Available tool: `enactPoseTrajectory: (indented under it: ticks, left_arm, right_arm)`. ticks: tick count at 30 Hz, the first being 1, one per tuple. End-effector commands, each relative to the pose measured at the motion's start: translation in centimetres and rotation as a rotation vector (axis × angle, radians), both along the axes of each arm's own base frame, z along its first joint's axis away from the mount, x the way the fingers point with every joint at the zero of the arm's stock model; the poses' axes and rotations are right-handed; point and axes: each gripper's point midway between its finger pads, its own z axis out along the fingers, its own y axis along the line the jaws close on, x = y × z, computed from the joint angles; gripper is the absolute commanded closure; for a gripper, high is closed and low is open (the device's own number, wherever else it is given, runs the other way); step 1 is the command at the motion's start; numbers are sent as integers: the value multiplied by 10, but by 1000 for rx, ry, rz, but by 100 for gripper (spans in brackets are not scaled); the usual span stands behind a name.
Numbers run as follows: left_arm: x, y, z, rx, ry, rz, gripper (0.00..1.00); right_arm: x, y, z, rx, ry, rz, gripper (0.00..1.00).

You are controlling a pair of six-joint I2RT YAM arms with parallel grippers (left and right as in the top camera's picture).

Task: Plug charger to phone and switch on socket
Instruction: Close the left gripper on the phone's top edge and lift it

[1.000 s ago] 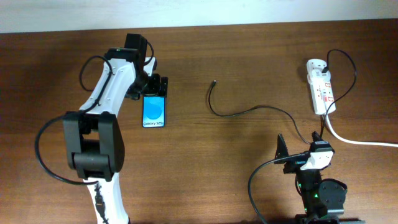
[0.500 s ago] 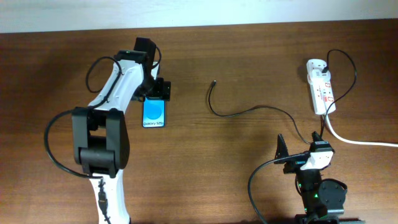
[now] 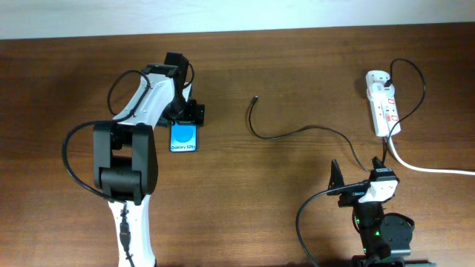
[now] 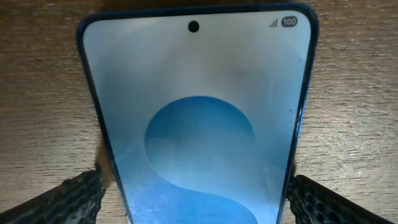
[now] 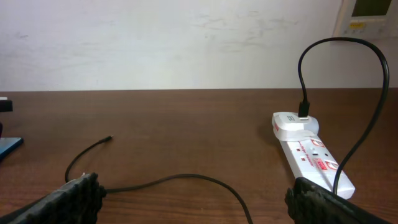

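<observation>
I would leave the phone behind if I lifted my left gripper now, because there is a gap between one finger and the phone's long side.
The phone [image 3: 184, 139] lies flat at the left of the table, blue screen up. It fills the left wrist view [image 4: 199, 112]. My left gripper [image 3: 187, 113] is open and low over the phone's far end, one finger on each long side [image 4: 196, 193]. The charger [image 3: 297, 132] is a thin black cable curving across the table, its free plug tip [image 3: 256, 97] lying loose to the right of the phone. The white socket [image 3: 382, 104] lies at the far right with a black plug in it. My right gripper [image 3: 356, 172] is open and empty near the front edge, with the cable [image 5: 186, 177] on the table ahead of it.
A thick white cord [image 3: 427, 167] runs from the socket off the right edge. The socket [image 5: 311, 155] lies ahead and to the right in the right wrist view. A white wall [image 5: 186, 43] stands behind the table's far edge.
My left gripper has moved down, lower over the phone, covering more of its far end. The phone, the cable and the right arm have not moved.
</observation>
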Motion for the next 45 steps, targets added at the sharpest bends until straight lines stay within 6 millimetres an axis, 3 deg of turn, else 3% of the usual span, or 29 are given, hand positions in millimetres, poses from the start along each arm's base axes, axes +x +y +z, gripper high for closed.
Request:
enactPoseTrajectory:
  ticks: [1,17,33,35,41,45]
  left_arm:
    - [-8,-1,-10,-15,36,34,1]
    - [-18,-11,-15,-72,71,46,0]
    - [-19,-13,-14,-86,79,71,27]
    - [-19,-13,-14,-86,79,71,34]
    - [-17,-13,-12,-87,73,71,30]
    - [-8,-13,4,-90,58,73,30]
  right_arm:
    - [0,2,-2,-7,1,8,2]
    - [0,2,-2,-7,1,8,2]
    - [0,2,-2,-7,1,8,2]
    - [0,2,-2,-7,1,8,2]
    - [0,2,-2,-7,1,8,2]
    - [0,2,-2,-7,1,8,2]
